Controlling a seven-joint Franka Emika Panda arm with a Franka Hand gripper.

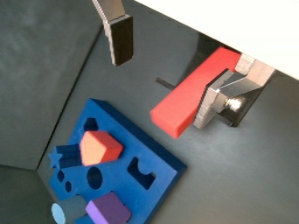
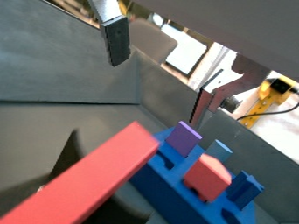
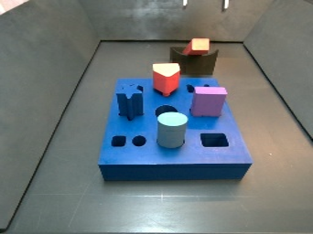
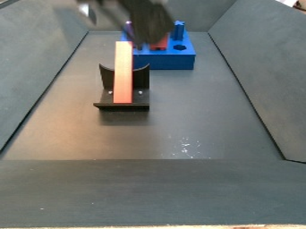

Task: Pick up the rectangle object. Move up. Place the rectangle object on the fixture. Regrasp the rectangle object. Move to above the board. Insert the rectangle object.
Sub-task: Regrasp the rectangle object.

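Note:
I need to pick up the rectangle object by its upper end with my gripper next, so its lower end stays free to go into the rectangular hole.
The red-orange rectangle object (image 4: 124,70) leans upright in the notch of the dark fixture (image 4: 123,97), apart from the fingers. In a side view only its top end (image 3: 199,44) shows, on the fixture (image 3: 196,62). It also shows in both wrist views (image 1: 193,94) (image 2: 93,179). My gripper (image 1: 162,92) (image 2: 156,90) hangs above it, open and empty, with its fingers (image 1: 117,39) wide apart. It is a blur at the top of one side view (image 4: 138,13). The blue board (image 3: 178,132) (image 4: 167,52) (image 1: 128,153) lies beyond the fixture.
On the board stand a red-and-cream wedge block (image 3: 166,78), a purple cube (image 3: 208,101), a light blue cylinder (image 3: 171,130) and a blue peg (image 3: 131,101). A rectangular hole (image 3: 214,140) is open at its front corner. Dark walls enclose the floor.

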